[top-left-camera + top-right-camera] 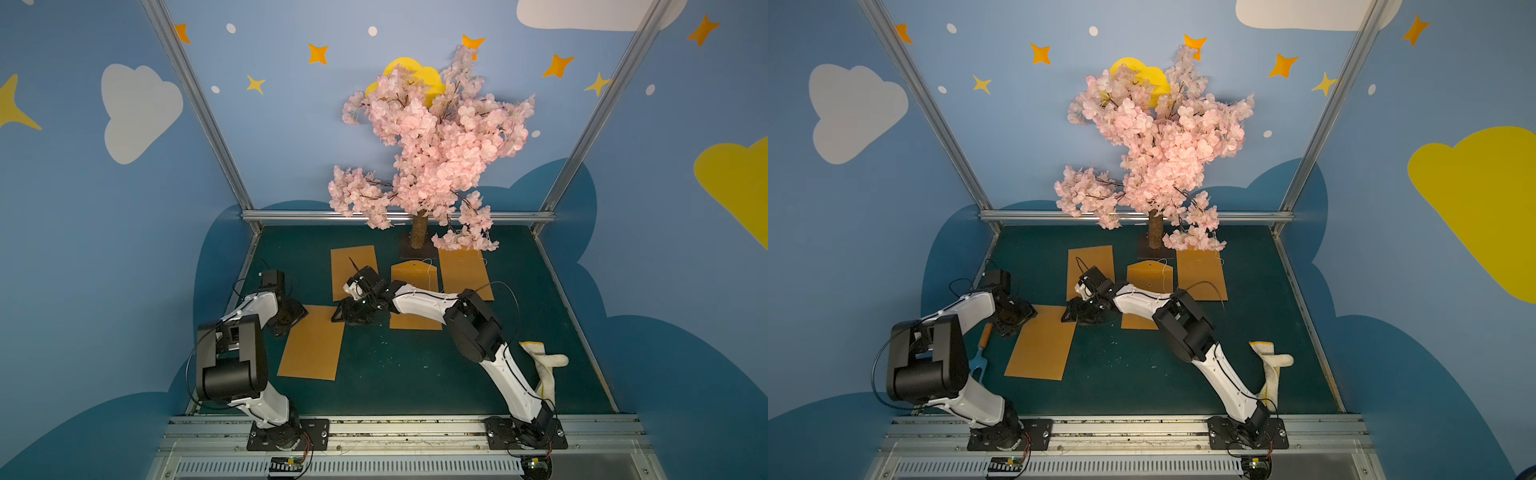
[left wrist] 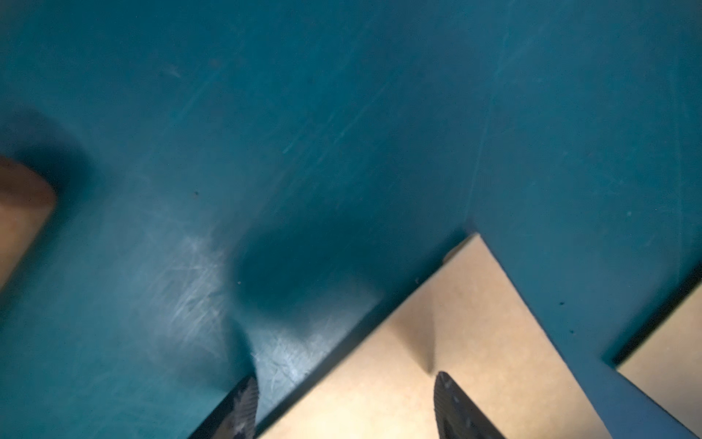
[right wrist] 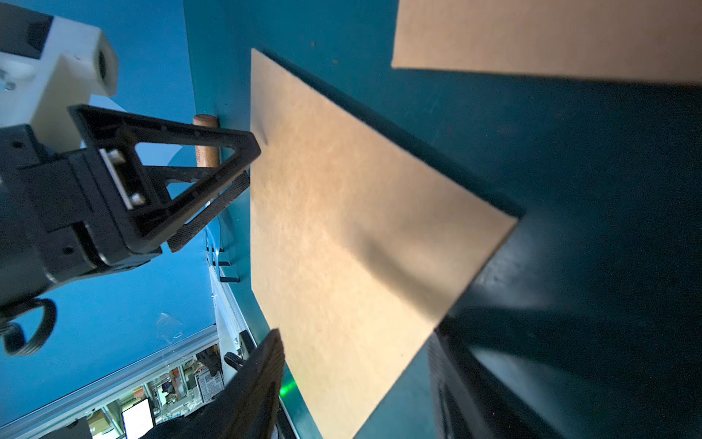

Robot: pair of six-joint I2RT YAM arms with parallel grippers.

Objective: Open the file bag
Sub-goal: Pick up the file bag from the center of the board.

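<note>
My right gripper grabs the bag's side edge at its far corner next, so it can lift the file bag [image 1: 311, 345] off the board before my left gripper takes hold of the opposite edge.
A brown file bag [image 1: 311, 345] lies plain side up on the green table [image 1: 415, 374], front left in both top views. My left gripper [image 1: 291, 318] stands open at the bag's far left corner. In the left wrist view that gripper [image 2: 345, 384] straddles the bag's [image 2: 437, 342] edge, one fingertip [image 2: 448, 391] over the paper and the other over the table. My right gripper [image 1: 343, 313] stands open at the bag's far right corner. In the right wrist view its jaws [image 3: 353, 338] span that corner of the bag [image 3: 361, 247], and the left gripper [image 3: 249, 163] shows at the opposite corner.
Three more brown bags lie behind: back left [image 1: 353, 270], the middle one [image 1: 415, 274] with its pointed flap and string showing, back right [image 1: 465, 274]. A wooden-handled fork tool [image 1: 984, 338] lies left of the bag. A white glove [image 1: 544, 365] lies at the right. A pink blossom tree [image 1: 428, 145] stands at the back.
</note>
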